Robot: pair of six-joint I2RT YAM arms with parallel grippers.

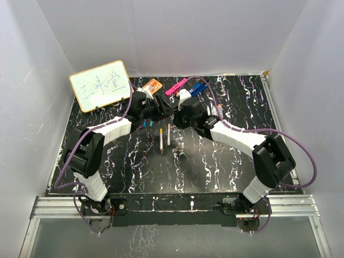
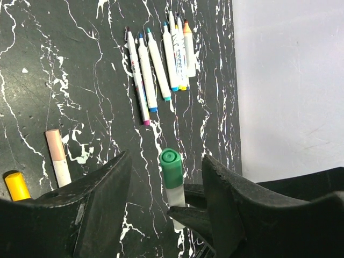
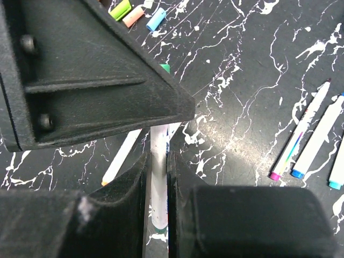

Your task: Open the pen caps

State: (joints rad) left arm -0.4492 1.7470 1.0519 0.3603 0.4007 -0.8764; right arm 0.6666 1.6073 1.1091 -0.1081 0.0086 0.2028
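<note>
The finger reaches past the pen and covers most of the pen's green cap, so the left gripper should close on the pen.
My right gripper (image 3: 157, 157) is shut on a thin white pen (image 3: 159, 199) and holds it above the table. The pen's green cap (image 2: 172, 167) points toward my left gripper (image 2: 166, 158), which is open, one finger on each side of the cap with a gap on both sides. In the top view the left gripper (image 1: 167, 110) and right gripper (image 1: 178, 112) meet at mid-table and hide the pen. Several uncapped pens (image 2: 158, 62) lie in a row on the table. Loose caps, green (image 3: 121, 9), orange (image 3: 133, 16) and blue (image 3: 156, 19), lie nearby.
A pen with a pale pink cap (image 2: 56, 158) and a yellow cap (image 2: 16, 185) lie on the table. Two pens (image 1: 164, 138) lie in front of the grippers. A whiteboard (image 1: 101, 85), a pink clip (image 1: 176, 86) and a blue clip (image 1: 198, 87) are at the back.
</note>
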